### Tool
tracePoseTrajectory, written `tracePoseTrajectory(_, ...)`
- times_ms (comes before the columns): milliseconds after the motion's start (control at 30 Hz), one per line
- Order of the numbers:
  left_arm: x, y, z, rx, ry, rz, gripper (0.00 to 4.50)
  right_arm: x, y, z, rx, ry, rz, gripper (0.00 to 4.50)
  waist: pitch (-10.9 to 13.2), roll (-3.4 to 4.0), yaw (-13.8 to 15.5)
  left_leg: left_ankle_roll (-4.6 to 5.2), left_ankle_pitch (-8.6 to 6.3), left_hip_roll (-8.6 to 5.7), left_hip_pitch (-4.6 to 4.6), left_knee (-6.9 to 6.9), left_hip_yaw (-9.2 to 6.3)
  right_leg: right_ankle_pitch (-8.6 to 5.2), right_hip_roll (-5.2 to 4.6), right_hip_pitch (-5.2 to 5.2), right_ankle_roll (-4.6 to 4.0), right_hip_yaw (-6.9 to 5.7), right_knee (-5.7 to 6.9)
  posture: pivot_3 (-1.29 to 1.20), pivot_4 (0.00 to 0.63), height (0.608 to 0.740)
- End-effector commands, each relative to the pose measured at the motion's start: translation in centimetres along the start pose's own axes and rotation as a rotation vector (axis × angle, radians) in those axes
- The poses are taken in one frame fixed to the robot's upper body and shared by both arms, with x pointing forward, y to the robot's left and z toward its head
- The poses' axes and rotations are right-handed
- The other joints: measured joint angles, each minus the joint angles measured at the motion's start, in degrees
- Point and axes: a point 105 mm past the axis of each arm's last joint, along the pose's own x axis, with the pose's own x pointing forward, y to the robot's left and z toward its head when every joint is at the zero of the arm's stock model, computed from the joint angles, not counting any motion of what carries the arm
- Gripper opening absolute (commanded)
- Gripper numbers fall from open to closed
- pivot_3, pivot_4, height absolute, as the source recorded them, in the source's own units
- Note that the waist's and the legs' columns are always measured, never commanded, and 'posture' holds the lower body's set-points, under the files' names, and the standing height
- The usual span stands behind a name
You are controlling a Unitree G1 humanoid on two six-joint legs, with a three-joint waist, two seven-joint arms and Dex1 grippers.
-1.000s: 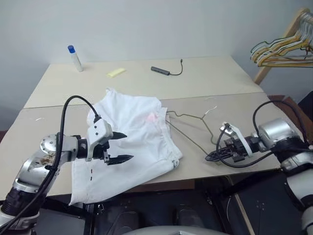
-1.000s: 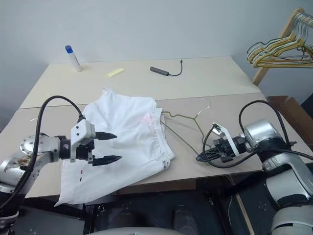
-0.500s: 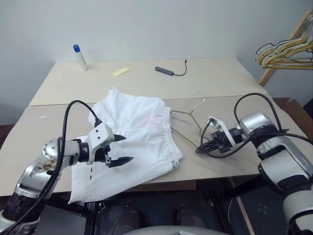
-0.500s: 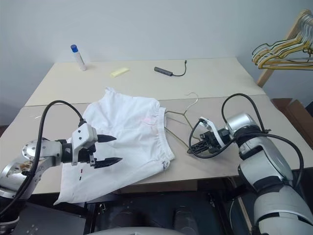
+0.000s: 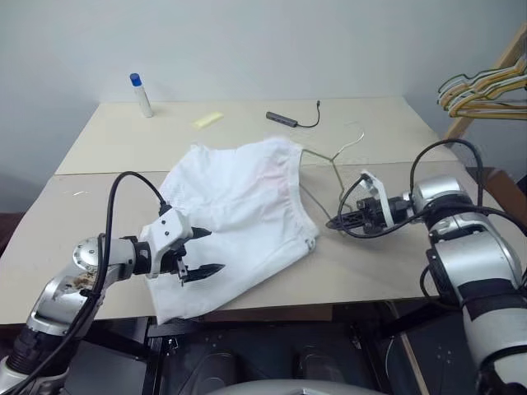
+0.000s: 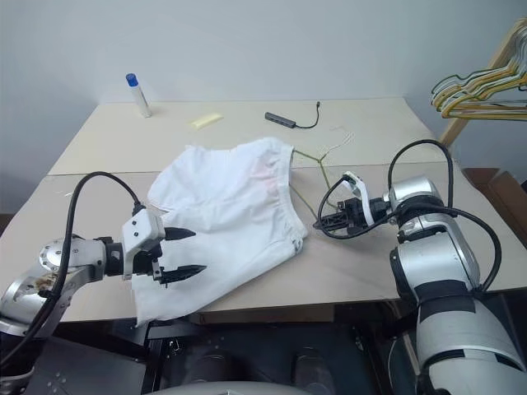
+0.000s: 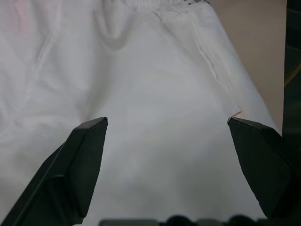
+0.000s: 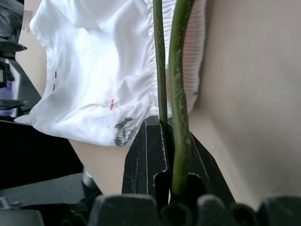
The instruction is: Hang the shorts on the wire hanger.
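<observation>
The legs of the shorts lie flat on the tabletop, so the left gripper needs to grab the gathered waistband (image 5: 298,202) (image 7: 157,4) next, where its puckered edge stands up.
The white shorts (image 5: 239,210) lie spread on the table, one hem hanging over the front edge. The thin wire hanger (image 5: 336,169) lies to their right, its hook (image 5: 356,136) pointing away from me and its left end slipped under the gathered waistband. My right gripper (image 5: 333,222) is shut on the hanger's near corner; the right wrist view has the wire (image 8: 178,94) running up between the fingers (image 8: 153,146), with the shorts (image 8: 99,61) beyond. My left gripper (image 5: 216,250) hovers open just over the shorts' near leg (image 7: 155,94), nothing between its fingers (image 7: 84,165).
At the table's far side stand a white tube with a blue cap (image 5: 142,94), a yellow slip (image 5: 207,120) and a black cable with a grey adapter (image 5: 290,120). A bunch of hangers on a wooden rack (image 5: 486,82) stands off the table's right end.
My right gripper has moved away from me and to the left, still shut on the hanger, dragging hanger and shorts farther up the table. The left gripper has stayed put, open.
</observation>
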Motion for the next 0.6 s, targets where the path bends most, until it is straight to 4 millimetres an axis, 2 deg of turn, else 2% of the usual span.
tracePoseTrajectory(33,-0.7,1.4,1.8,0.056,-0.057,0.04,4.44,0.1,2.2,3.1,-0.218,-0.056,0.03,0.0,0.0,0.01,-0.1,0.0,0.0,0.0,0.0,0.0,0.01,0.0,0.0,-0.01,0.0,0.0,0.01,0.09,0.0,0.74)
tracePoseTrajectory(133,-2.1,3.3,3.6,0.077,-0.122,0.101,4.44,0.9,3.3,3.8,-0.422,-0.033,-0.009,0.0,0.0,0.01,-0.3,0.0,0.0,0.02,0.0,0.0,0.02,0.0,0.01,-0.01,0.0,-0.01,0.01,0.08,0.0,0.74)
tracePoseTrajectory(233,-4.8,5.4,6.3,0.108,-0.21,0.167,4.44,1.5,4.6,3.5,-0.636,-0.001,-0.036,0.0,0.0,0.01,-0.4,0.0,0.0,0.01,-0.08,0.0,-0.02,0.0,-0.01,-0.05,0.0,-0.04,0.0,0.08,0.0,0.74)
tracePoseTrajectory(300,-6.7,6.5,7.2,0.144,-0.214,0.213,4.44,1.9,5.1,3.4,-0.734,-0.002,-0.054,0.0,0.0,0.01,-0.7,-0.01,0.01,0.01,-0.12,0.0,-0.03,0.0,-0.03,-0.09,0.01,-0.06,0.0,0.08,0.0,0.74)
tracePoseTrajectory(367,-8.6,7.1,7.9,0.183,-0.208,0.239,4.44,2.3,5.3,3.1,-0.804,0.017,-0.077,0.0,0.0,0.01,-1.1,-0.01,0.01,0.0,-0.14,0.0,-0.01,0.0,-0.03,-0.1,0.01,-0.07,0.0,0.08,0.0,0.74)
tracePoseTrajectory(467,-11.6,6.9,9.9,0.21,-0.297,0.223,4.44,3.4,5.5,2.9,-0.887,0.035,-0.094,0.0,0.0,0.01,-1.7,-0.03,0.02,0.02,-0.11,0.0,0.04,0.0,-0.02,-0.1,0.01,-0.06,0.01,0.08,0.0,0.74)
tracePoseTrajectory(533,-12.4,7.1,10.1,0.239,-0.285,0.226,4.44,3.9,5.6,2.6,-0.961,0.058,-0.106,0.0,0.0,0.01,-1.8,-0.04,0.03,0.04,-0.08,0.0,0.04,0.0,0.01,-0.08,0.01,-0.07,0.01,0.09,0.0,0.74)
tracePoseTrajectory(600,-12.5,8.2,9.4,0.272,-0.211,0.248,4.44,4.5,5.9,2.3,-1.079,0.074,-0.108,0.0,0.0,0.02,-1.8,-0.05,0.03,0.04,-0.02,0.0,0.07,-0.01,0.01,-0.05,0.01,-0.08,0.01,0.1,0.0,0.74)
